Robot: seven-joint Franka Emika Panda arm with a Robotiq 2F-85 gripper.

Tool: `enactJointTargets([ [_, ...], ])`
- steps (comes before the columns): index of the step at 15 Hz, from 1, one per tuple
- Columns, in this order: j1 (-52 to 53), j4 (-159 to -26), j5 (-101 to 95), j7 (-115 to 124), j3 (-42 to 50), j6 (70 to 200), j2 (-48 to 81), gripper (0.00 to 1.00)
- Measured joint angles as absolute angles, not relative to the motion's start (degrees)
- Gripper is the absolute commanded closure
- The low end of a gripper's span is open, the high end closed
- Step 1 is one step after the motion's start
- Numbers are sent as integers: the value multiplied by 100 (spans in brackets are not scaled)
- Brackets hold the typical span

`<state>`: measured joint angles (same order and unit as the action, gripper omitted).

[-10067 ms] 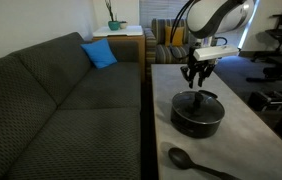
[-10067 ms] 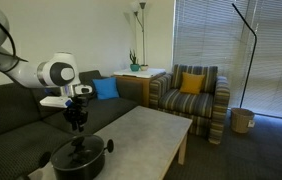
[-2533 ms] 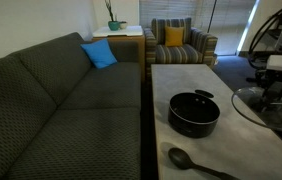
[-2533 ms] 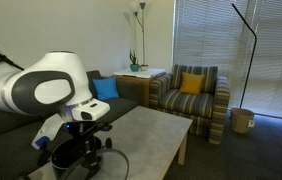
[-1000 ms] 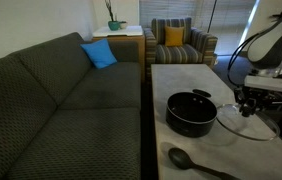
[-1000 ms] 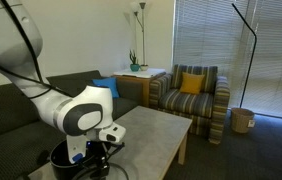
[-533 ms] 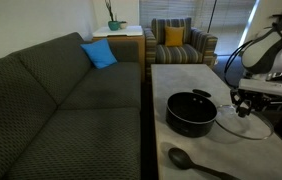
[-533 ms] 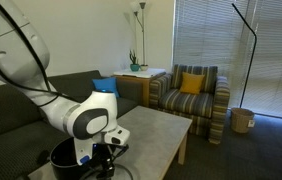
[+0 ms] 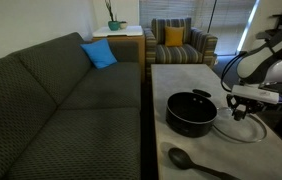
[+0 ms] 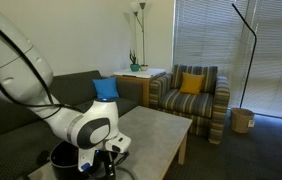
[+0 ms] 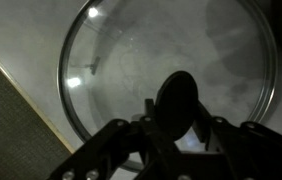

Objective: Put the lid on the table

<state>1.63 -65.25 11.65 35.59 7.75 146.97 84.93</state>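
The lid is low over flat, empty table top, beside the pot (image 9: 193, 113) and inside the table edge. It would land, so it is time to let go now.
The clear glass lid (image 9: 251, 128) lies low over the grey stone-like table (image 9: 181, 75), to the right of the black pot (image 9: 193, 113). My gripper (image 9: 239, 112) is right above it, shut on the lid's dark centre knob. In the wrist view the lid (image 11: 121, 60) fills the picture over the table top (image 11: 21, 30), and the gripper fingers (image 11: 178, 118) flank the knob. In an exterior view the arm covers the gripper and most of the pot (image 10: 65, 157); the table (image 10: 161, 130) stretches away to the right.
A black spoon (image 9: 187, 159) lies at the table's near end. A dark grey sofa (image 9: 71, 100) runs along one side of the table. A striped armchair (image 9: 177, 42) stands past the far end. The table edge and dark floor (image 11: 11, 130) show beside the lid.
The gripper has carried the lid from over the table's side edge inward and down beside the pot; over the last half second it shifted slightly towards the pot.
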Motion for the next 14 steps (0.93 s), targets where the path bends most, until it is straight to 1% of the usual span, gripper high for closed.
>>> enactJointTargets([
  [5, 134, -6525, 1166, 3862, 778, 14700, 8494, 86],
  [6, 127, -6525, 1166, 3893, 778, 14700, 8494, 75],
  [7, 121, -6525, 1166, 3921, 778, 14701, 8494, 42],
  [13, 107, -6514, 1165, 3979, 778, 14703, 8453, 2],
  [14, 107, -6505, 1165, 3979, 778, 14704, 8446, 0],
])
